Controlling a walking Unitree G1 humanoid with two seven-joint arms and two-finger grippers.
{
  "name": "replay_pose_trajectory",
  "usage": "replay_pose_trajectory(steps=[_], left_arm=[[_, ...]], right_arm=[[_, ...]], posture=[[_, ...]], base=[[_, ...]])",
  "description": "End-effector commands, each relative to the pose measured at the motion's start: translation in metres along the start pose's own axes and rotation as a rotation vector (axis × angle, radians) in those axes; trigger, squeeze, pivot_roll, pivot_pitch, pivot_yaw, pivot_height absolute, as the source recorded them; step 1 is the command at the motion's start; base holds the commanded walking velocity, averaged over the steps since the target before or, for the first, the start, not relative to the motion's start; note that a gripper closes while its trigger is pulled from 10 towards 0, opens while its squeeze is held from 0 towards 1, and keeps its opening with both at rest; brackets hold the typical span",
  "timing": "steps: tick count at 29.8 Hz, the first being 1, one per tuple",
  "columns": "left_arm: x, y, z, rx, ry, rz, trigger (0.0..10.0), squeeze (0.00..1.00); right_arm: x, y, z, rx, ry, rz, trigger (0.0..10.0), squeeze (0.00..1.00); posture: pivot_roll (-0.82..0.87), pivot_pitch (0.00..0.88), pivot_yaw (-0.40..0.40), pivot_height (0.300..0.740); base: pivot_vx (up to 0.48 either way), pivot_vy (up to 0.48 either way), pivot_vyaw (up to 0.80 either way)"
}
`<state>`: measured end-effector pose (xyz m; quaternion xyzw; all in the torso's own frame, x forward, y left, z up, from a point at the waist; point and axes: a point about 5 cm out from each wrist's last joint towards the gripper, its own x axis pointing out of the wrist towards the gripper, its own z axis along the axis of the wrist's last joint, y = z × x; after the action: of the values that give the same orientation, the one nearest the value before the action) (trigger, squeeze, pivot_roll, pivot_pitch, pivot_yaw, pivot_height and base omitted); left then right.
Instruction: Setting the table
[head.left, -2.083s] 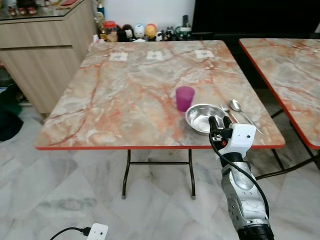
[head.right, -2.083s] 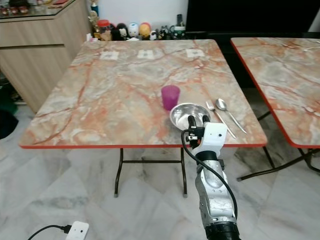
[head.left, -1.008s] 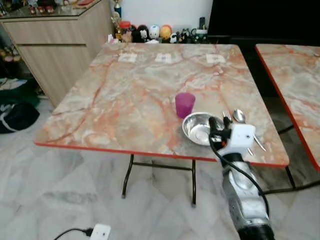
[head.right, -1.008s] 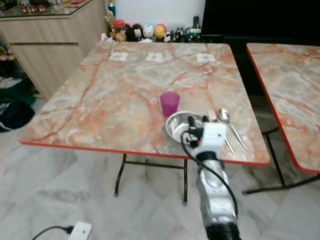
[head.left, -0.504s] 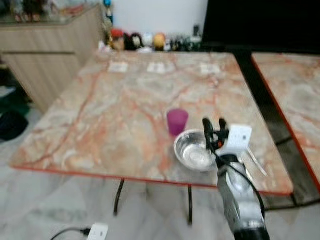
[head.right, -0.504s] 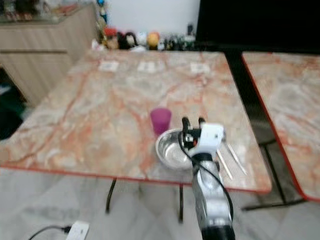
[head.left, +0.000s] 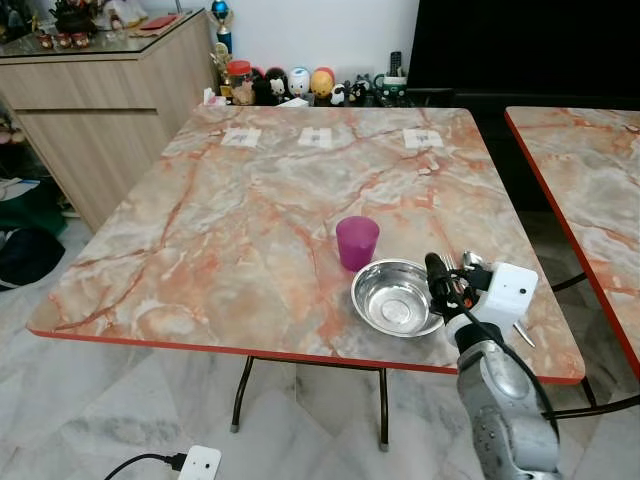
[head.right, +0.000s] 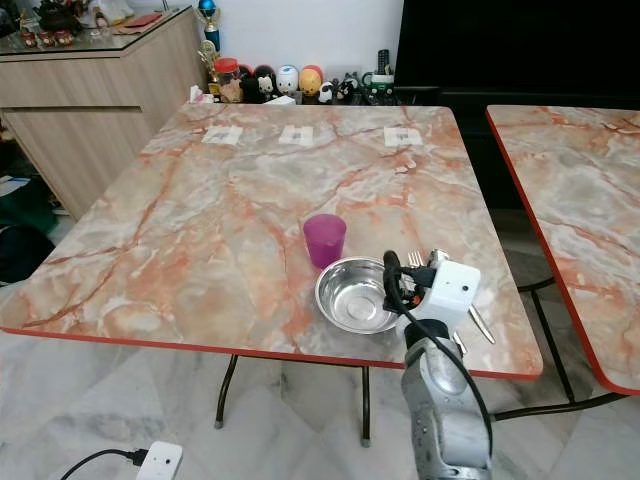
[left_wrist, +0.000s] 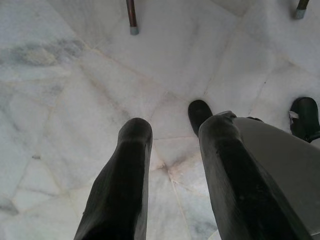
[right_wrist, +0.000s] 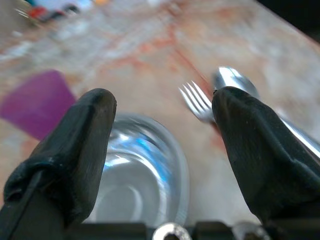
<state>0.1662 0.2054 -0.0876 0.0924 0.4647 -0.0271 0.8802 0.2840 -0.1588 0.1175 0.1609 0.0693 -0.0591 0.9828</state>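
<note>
My right gripper grabs the bowl by its rim (head.left: 397, 264) (right_wrist: 176, 150) next, to move the steel bowl over to the other marble table.
On the marble table (head.left: 230, 230) stand a purple cup (head.left: 357, 241) and, just in front of it, an empty steel bowl (head.left: 395, 298). A fork (right_wrist: 196, 101) and a spoon (right_wrist: 234, 80) lie side by side to the right of the bowl. My right gripper (head.left: 450, 268) hovers open over the bowl's right rim and the fork's tines, with nothing between its fingers. In the right wrist view, one finger (right_wrist: 75, 145) is over the bowl and the other over the spoon. My left gripper (left_wrist: 176, 125) hangs idle and open above the floor.
A second marble table (head.left: 590, 170) stands close on the right across a narrow gap. A wooden cabinet (head.left: 100, 110) is at the far left, and figurines (head.left: 300, 85) line the table's far edge. Three paper cards (head.left: 315, 138) lie at the far side. My left gripper's white housing shows at the lower left.
The camera has come closer to the table and shifted. My right gripper has stayed close to the bowl's right rim and the fork.
</note>
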Motion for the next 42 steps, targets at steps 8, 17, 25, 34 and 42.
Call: replay_pose_trajectory(steps=[8, 17, 25, 34, 42], left_arm=[[-0.002, 0.004, -0.008, 0.013, 0.038, 0.005, 10.0, 0.00], [-0.002, 0.006, -0.009, 0.017, 0.046, 0.011, 10.0, 0.00], [-0.002, 0.004, -0.010, 0.014, 0.049, 0.004, 10.0, 0.00], [-0.002, 0.004, -0.010, 0.014, 0.052, 0.004, 10.0, 0.00], [-0.002, 0.004, -0.010, 0.015, 0.052, 0.004, 10.0, 0.00]], right_arm=[[0.008, -0.009, -0.014, 0.027, 0.159, -0.020, 10.0, 0.00], [0.012, 0.000, -0.022, 0.062, 0.273, 0.069, 10.0, 0.00], [0.011, -0.001, -0.026, 0.066, 0.317, 0.061, 4.2, 0.00], [0.015, -0.002, -0.021, 0.083, 0.297, 0.050, 0.0, 0.00], [0.014, -0.001, -0.020, 0.088, 0.295, 0.051, 0.0, 0.00]], posture=[[-0.09, 0.021, 0.028, 0.740], [-0.08, 0.021, 0.031, 0.740], [-0.08, 0.023, 0.033, 0.740], [-0.08, 0.023, 0.033, 0.740], [-0.09, 0.022, 0.033, 0.740]], base=[[0.000, 0.000, 0.00], [0.000, 0.000, 0.00], [0.000, 0.000, 0.00], [0.000, 0.000, 0.00], [0.000, 0.000, 0.00]])
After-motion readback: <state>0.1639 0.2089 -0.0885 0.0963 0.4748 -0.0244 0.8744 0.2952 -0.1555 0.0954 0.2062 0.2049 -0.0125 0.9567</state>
